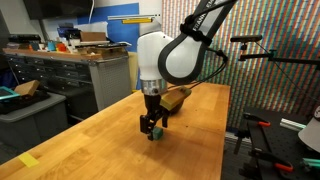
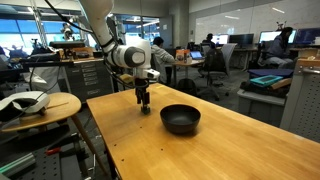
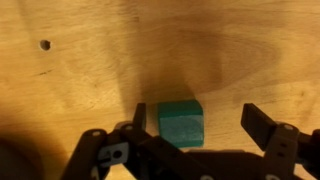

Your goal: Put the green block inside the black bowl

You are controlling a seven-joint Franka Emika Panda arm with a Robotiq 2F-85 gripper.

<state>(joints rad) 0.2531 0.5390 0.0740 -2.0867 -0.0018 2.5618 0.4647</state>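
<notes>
My gripper is low at the table, and the block is between its open fingers. It would hold the block if it closed now, so it needs to close on the green block (image 1: pixel 157 134) (image 3: pixel 181 123).
The green block (image 3: pixel 181 123) is a small teal cube lying on the wooden table (image 3: pixel 120 60). In the wrist view it sits between my gripper's (image 3: pixel 200 118) two fingers, close to the left one, with a clear gap to the right one. The gripper is open and low over the table in both exterior views (image 1: pixel 152 130) (image 2: pixel 145 105); the block shows as a green speck at its tips (image 1: pixel 154 135). The black bowl (image 2: pixel 180 119) stands on the table to the right of the gripper, a short way off, and is empty.
A small dark hole (image 3: pixel 45 45) marks the tabletop. A brown box (image 1: pixel 176 98) lies on the workbench beyond the table. A round side table with a white object (image 2: pixel 30 102) stands beside the table. Workbenches and shelves (image 1: pixel 70 60) stand beyond.
</notes>
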